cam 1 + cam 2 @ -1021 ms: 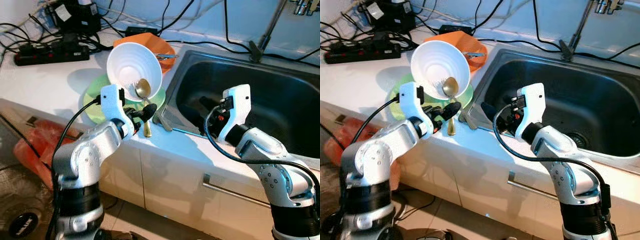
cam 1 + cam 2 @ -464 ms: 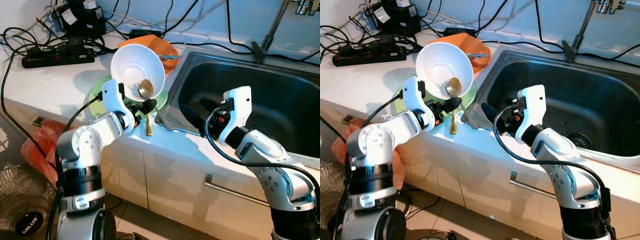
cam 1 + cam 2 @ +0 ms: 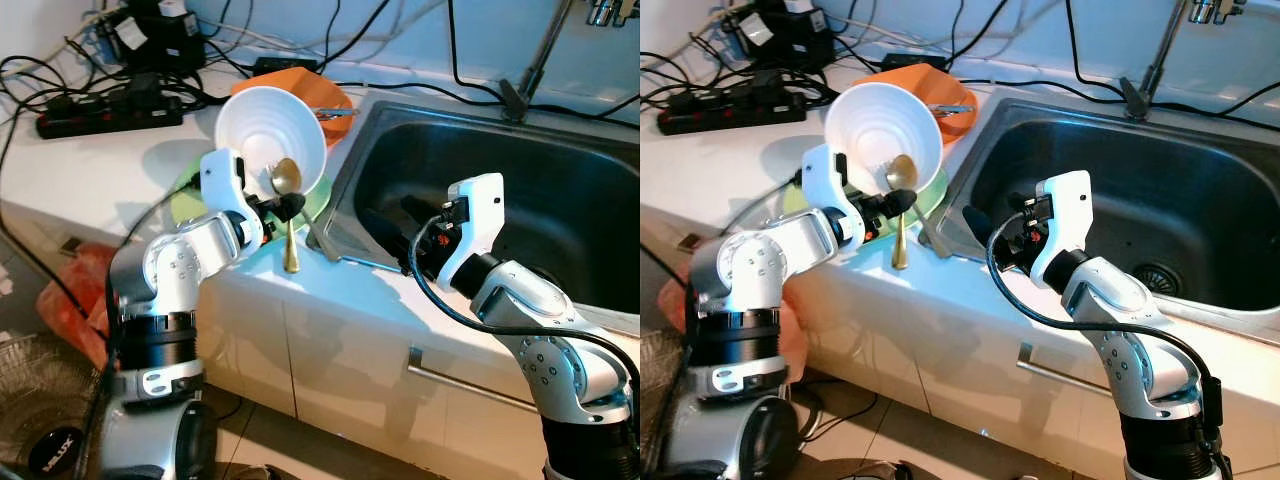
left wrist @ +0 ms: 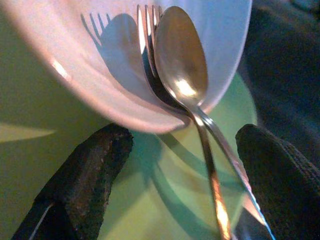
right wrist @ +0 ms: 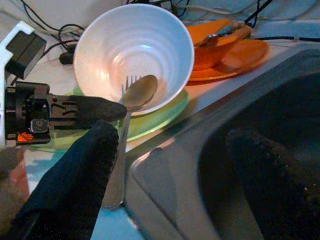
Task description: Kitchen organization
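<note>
The white bowl and fork crowd the gold spoon's head (image 3: 286,176), so my left gripper will next grab the spoon by its handle (image 3: 291,240) past the bowl's rim.
A white bowl (image 3: 268,135) leans tilted on a green plate (image 3: 185,205) at the counter's edge, left of the sink (image 3: 560,200). A gold spoon (image 3: 287,180) and a fork (image 4: 147,40) rest in the bowl, their handles hanging out over the rim. My left gripper (image 3: 285,207) is open just below the bowl's lower rim, its fingers (image 4: 85,170) either side of the two handles without touching them. My right gripper (image 3: 405,235) hovers open over the sink's left edge, holding nothing.
An orange bowl on an orange plate (image 3: 325,95) sits behind the white bowl. A power strip and cables (image 3: 100,105) lie at the back left. An orange bag (image 3: 70,300) hangs on the cabinet front, and on the floor is a fan (image 3: 50,440). A tap pipe (image 3: 535,60) rises behind the sink.
The camera has shifted a little. My left gripper has crept closer to the bowl's rim and the spoon handle. The right arm has held still.
</note>
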`<state>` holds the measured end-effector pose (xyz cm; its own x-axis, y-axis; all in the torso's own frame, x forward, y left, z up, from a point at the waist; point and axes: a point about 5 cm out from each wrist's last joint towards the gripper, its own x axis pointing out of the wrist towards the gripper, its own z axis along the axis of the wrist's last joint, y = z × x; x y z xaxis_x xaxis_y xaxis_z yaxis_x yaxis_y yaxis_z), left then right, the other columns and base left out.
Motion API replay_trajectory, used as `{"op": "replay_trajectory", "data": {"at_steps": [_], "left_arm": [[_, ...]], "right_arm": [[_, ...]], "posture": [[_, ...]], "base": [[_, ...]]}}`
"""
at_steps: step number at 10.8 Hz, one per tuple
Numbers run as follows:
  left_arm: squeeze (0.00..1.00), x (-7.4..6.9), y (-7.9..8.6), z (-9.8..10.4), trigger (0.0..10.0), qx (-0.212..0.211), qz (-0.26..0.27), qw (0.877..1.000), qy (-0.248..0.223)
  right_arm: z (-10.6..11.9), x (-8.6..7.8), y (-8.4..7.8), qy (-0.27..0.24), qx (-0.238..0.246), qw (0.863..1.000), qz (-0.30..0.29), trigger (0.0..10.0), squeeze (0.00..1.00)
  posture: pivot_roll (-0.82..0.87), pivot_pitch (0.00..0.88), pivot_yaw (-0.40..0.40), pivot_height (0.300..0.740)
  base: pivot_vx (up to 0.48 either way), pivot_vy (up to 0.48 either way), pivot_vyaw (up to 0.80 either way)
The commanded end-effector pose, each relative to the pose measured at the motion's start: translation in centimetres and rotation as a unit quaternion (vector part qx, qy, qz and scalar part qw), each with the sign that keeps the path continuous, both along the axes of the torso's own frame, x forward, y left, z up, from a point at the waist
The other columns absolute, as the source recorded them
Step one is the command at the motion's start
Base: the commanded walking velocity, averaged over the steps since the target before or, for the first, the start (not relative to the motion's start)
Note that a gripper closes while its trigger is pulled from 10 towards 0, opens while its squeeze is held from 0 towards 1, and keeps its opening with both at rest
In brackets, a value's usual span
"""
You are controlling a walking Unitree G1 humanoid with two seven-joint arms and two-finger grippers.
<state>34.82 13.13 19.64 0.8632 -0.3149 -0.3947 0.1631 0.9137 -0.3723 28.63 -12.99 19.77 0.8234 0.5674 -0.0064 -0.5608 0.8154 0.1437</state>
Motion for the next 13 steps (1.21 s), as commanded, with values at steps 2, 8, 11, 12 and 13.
{"op": "replay_trajectory", "data": {"at_steps": [2,8,11,12,13], "left_arm": [[0.00,-0.15,1.58,-3.17,10.0,0.083,0.036,0.994,0.069],[0.00,0.17,1.51,-3.17,0.0,0.070,0.034,0.994,0.079],[0.00,0.06,1.29,-3.07,0.0,0.047,0.035,0.995,0.082],[0.00,0.03,1.25,-3.08,0.0,0.043,0.036,0.995,0.082],[0.00,-0.04,1.14,-3.08,0.0,0.039,0.037,0.995,0.082]], "right_arm": [[0.17,-0.20,-0.10,-0.002,0.002,1.000,-0.005,10.0,0.00],[0.15,-0.13,-0.01,-0.002,0.003,1.000,-0.007,10.0,0.00],[0.18,-0.03,-0.11,-0.003,0.002,1.000,-0.008,10.0,0.00],[0.17,-0.02,-0.13,-0.003,0.002,1.000,-0.009,10.0,0.00],[0.13,0.00,-0.21,-0.003,0.001,1.000,-0.009,10.0,0.00]], "posture": [[0.07,0.096,0.047,0.740],[0.07,0.095,0.050,0.740],[0.07,0.094,0.046,0.740],[0.07,0.094,0.044,0.740],[0.07,0.094,0.043,0.740]], "base": [[0.000,0.000,0.00],[0.000,0.000,0.00],[0.000,0.000,0.00],[0.000,0.000,0.00],[0.000,0.000,0.00]]}}
